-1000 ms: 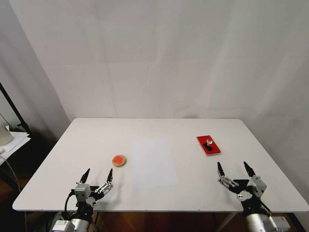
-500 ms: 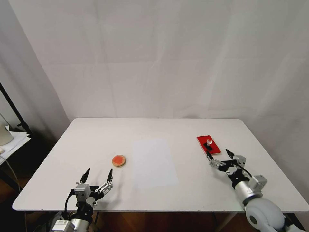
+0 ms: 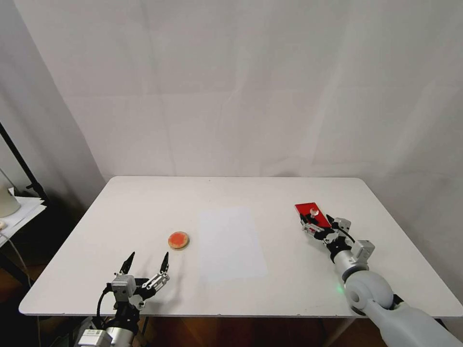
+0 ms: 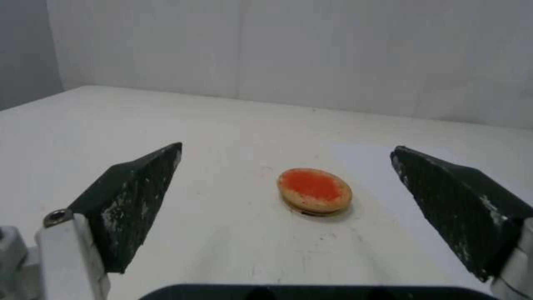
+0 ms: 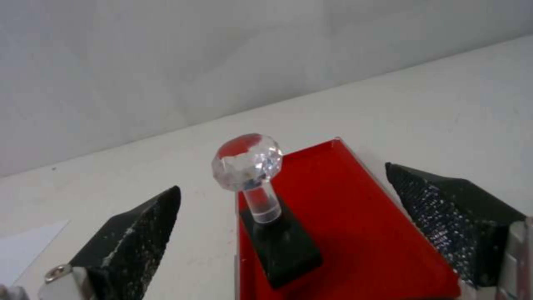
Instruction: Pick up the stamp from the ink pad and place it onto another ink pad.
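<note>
The right gripper grabs the black base of the stamp (image 3: 314, 211) next, to carry the stamp over to the round orange-red ink pad (image 3: 179, 240).
The stamp (image 3: 314, 211), a black base with a clear ball knob, stands upright on the red rectangular ink pad (image 3: 306, 208) at the table's right. My right gripper (image 3: 316, 219) is open and low at the pad's near end, a finger on either side of the stamp without touching it. In the right wrist view the stamp (image 5: 247, 167) rises from the ink pad (image 5: 355, 221) between the fingers of the right gripper (image 5: 283, 178). The round orange-red ink pad (image 3: 178, 240) lies left of centre. My left gripper (image 3: 148, 255) rests open just short of it, and the left wrist view shows the disc (image 4: 315, 191) ahead of the left gripper (image 4: 286, 148).
A pale sheet of paper (image 3: 231, 243) lies flat on the white table (image 3: 241, 190) between the two pads. A white backdrop hangs behind the table. A black stand and stacked papers (image 3: 19, 207) sit off the table's left side.
My right arm has reached forward from the table's front edge to the red pad, bringing its open fingers around the stamp. The left arm, both pads and the stamp have stayed put.
</note>
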Tool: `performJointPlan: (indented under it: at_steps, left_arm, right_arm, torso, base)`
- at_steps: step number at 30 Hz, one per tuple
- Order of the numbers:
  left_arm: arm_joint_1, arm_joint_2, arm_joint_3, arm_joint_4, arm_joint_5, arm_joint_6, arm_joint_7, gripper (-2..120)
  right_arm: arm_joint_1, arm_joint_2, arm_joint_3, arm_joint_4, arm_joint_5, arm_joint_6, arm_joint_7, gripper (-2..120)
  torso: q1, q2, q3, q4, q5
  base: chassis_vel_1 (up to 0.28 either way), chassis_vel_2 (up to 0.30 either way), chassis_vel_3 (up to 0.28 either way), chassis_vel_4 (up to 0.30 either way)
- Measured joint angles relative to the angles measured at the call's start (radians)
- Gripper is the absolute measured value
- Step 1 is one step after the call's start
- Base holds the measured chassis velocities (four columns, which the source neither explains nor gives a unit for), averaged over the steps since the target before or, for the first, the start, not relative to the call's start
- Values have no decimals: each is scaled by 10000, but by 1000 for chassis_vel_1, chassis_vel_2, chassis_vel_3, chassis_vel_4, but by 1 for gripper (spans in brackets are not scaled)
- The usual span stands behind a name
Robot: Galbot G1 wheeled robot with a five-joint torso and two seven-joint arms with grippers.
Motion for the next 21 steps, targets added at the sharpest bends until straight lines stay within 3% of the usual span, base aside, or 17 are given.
performJointPlan:
  at_steps: [5,21]
  left_arm:
    - [0,0,0,0,0,0,0,100]
    - [0,0,0,0,0,0,0,100]
  right_arm:
    - [103,12,-107,-102,44,-17,77,86]
    - [322,176,-240,-380,-50,6,173,25]
  torso:
    - [-1,0,-1,0,-1]
    - [-1,1,-1,0,-1]
  base:
    - [0,0,0,0]
    - [0,0,0,0]
